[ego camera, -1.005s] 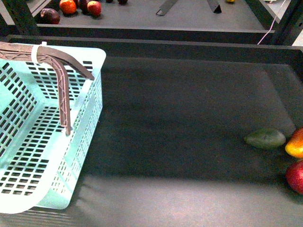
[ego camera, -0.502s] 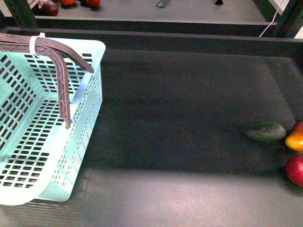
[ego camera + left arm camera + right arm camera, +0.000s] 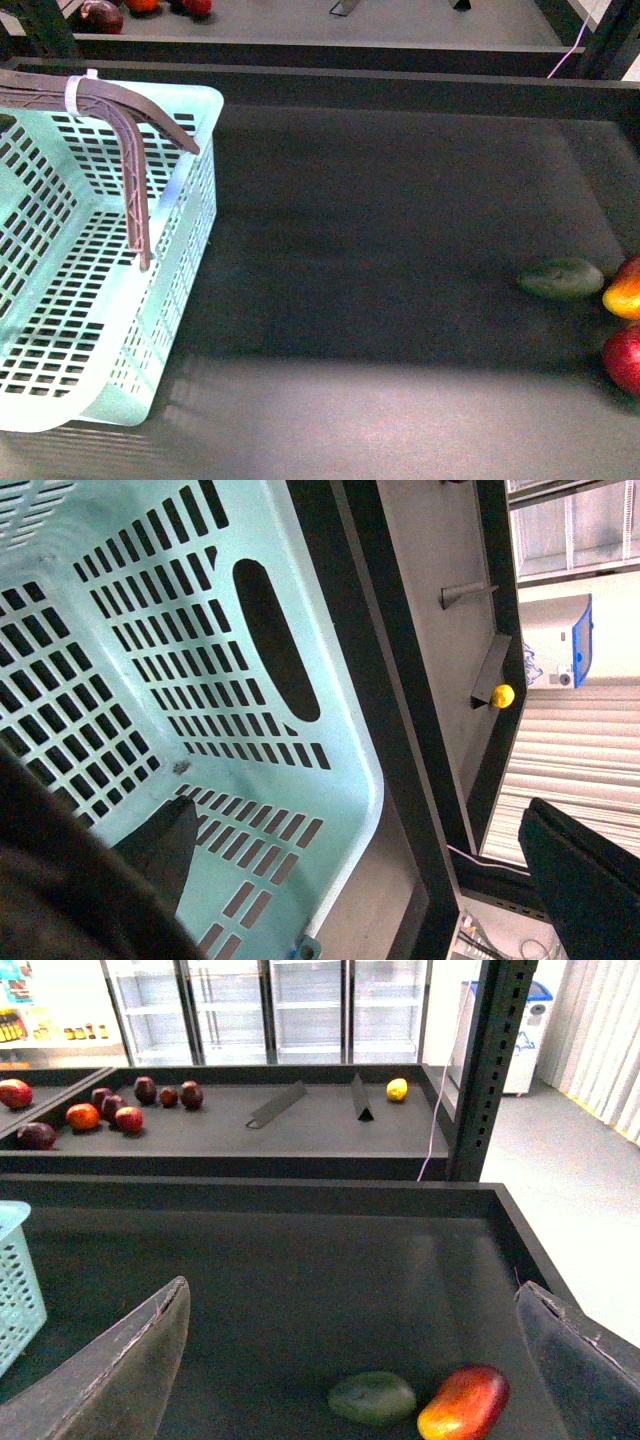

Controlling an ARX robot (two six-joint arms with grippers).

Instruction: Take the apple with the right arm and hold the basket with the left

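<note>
To hold the basket up for the apple (image 3: 625, 358), my left gripper next needs to grab its brown handle (image 3: 132, 160).
The pale mint basket (image 3: 70, 330) stands at the table's left, its brown handles (image 3: 135, 150) bound by a white zip tie (image 3: 72, 95). The deep red apple (image 3: 625, 358) lies at the far right edge, partly cut off, near a dark green fruit (image 3: 560, 278) and an orange-yellow fruit (image 3: 625, 292). Neither gripper shows in the front view. My left gripper (image 3: 370, 870) is open and empty over the basket's corner (image 3: 330, 780). My right gripper (image 3: 350, 1360) is open and empty above the green fruit (image 3: 372, 1398) and the orange-red fruit (image 3: 463, 1403). The apple is out of the right wrist view.
A raised dark wall (image 3: 400, 90) bounds the table at the back. Behind it a second table holds several fruits (image 3: 100, 1110), a yellow fruit (image 3: 397, 1089) and two dark wedges (image 3: 277, 1105). A dark post (image 3: 485, 1060) stands at the back right.
The whole scene has slid slightly upward in the front view. The basket and the fruits have not moved on the table.
</note>
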